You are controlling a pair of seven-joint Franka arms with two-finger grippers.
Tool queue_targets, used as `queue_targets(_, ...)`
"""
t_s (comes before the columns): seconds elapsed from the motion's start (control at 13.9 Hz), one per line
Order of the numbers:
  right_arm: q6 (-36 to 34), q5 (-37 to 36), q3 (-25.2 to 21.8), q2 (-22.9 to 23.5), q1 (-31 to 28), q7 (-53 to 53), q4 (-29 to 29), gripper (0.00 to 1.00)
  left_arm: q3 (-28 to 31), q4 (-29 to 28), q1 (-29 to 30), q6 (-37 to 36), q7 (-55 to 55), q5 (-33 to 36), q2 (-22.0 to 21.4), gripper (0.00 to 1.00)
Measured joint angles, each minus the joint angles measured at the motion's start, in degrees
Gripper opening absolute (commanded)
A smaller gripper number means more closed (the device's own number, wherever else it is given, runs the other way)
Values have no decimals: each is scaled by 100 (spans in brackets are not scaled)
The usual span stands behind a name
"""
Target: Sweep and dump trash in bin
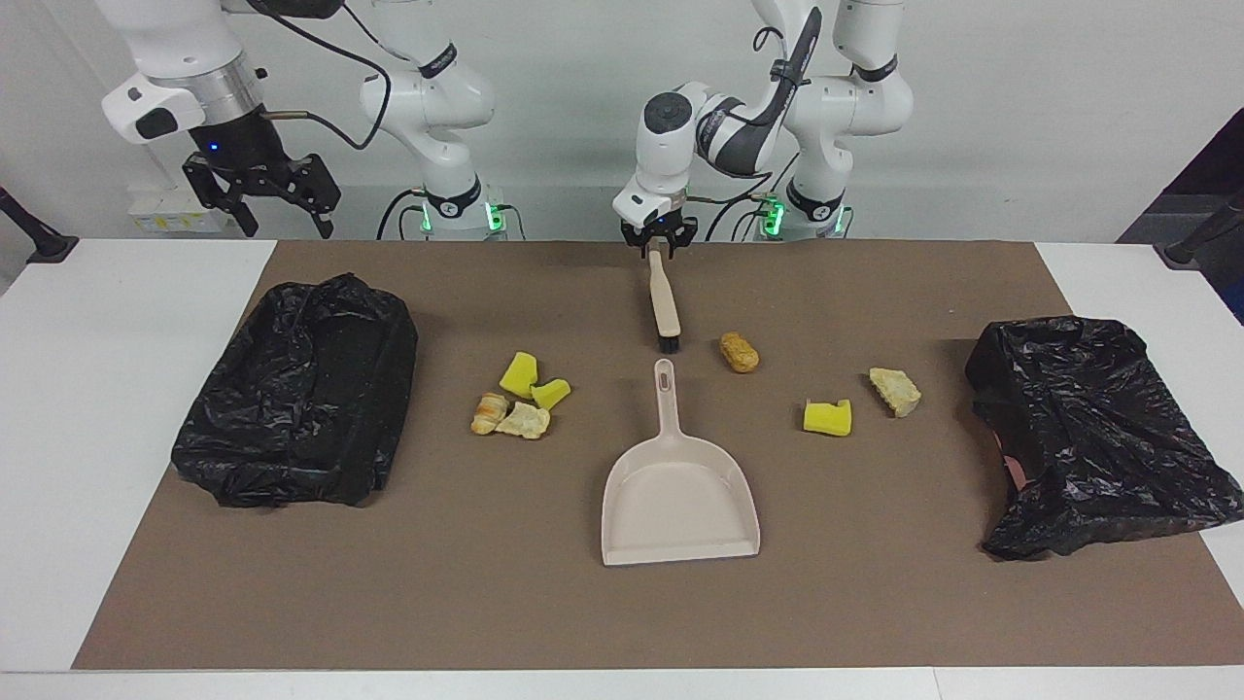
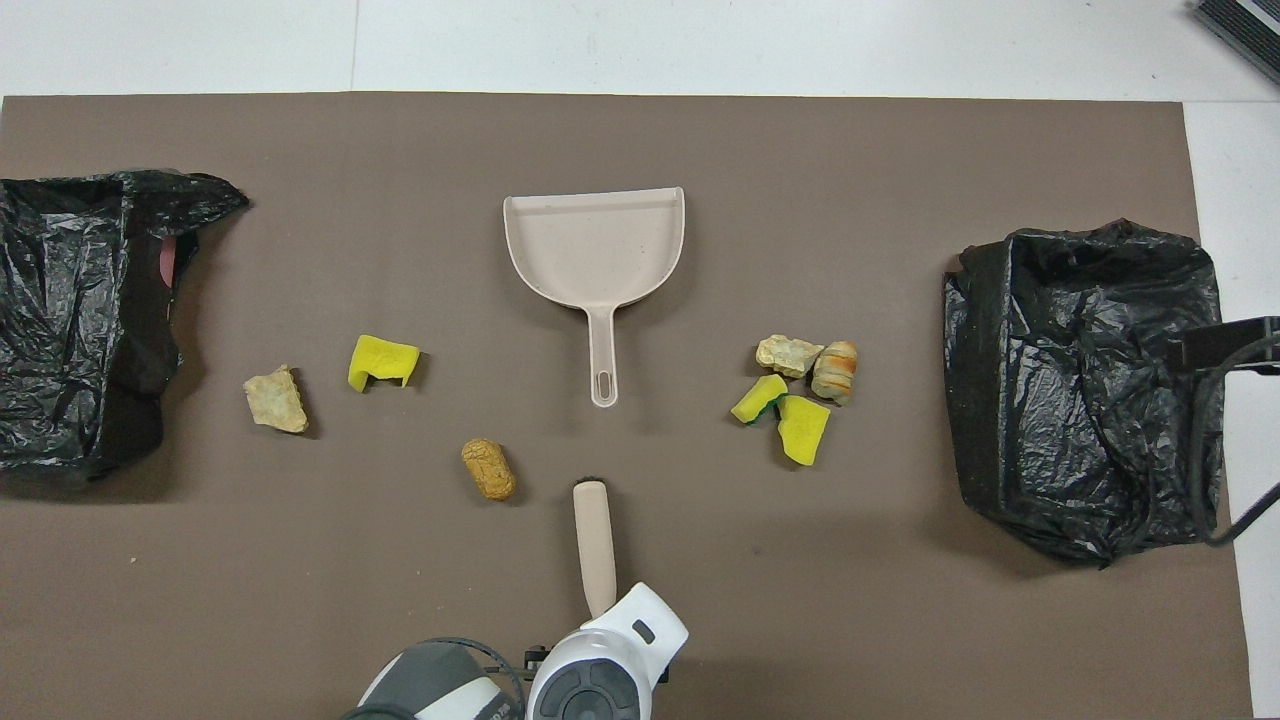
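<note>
The too-wide scoop means my right gripper's fingertips will next grab the beige dustpan by its narrow handle [image 2: 602,356].
A beige brush [image 1: 665,306] lies on the brown mat, bristles toward the beige dustpan [image 1: 678,496], whose handle points at the robots. My left gripper [image 1: 659,249] is down at the brush handle's end and closing on it; in the overhead view the wrist hides it above the brush [image 2: 594,545]. The trash lies on the mat: a cluster of yellow sponge pieces [image 1: 520,374] and bread lumps [image 1: 525,420] toward the right arm's end, a tan lump [image 1: 739,352] beside the brush, and a yellow piece [image 1: 828,417] and a tan lump [image 1: 894,391] toward the left arm's end. My right gripper [image 1: 285,224] waits open, raised over the bin at the right arm's end.
Two bins lined with black bags stand on the mat, one at the right arm's end [image 1: 301,389] and one at the left arm's end [image 1: 1088,428]. White table shows around the mat [image 1: 583,622].
</note>
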Motion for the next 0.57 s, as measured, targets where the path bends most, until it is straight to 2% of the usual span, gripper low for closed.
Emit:
queue_targets(0.29,0,8,215,0,5,-12,0,100,59,77,0,-100,22,-4,-5,0)
queue_targets(0.57,0,174,725,3,36,1,-7,100,979,434,-4,-940,518,128,-205,0)
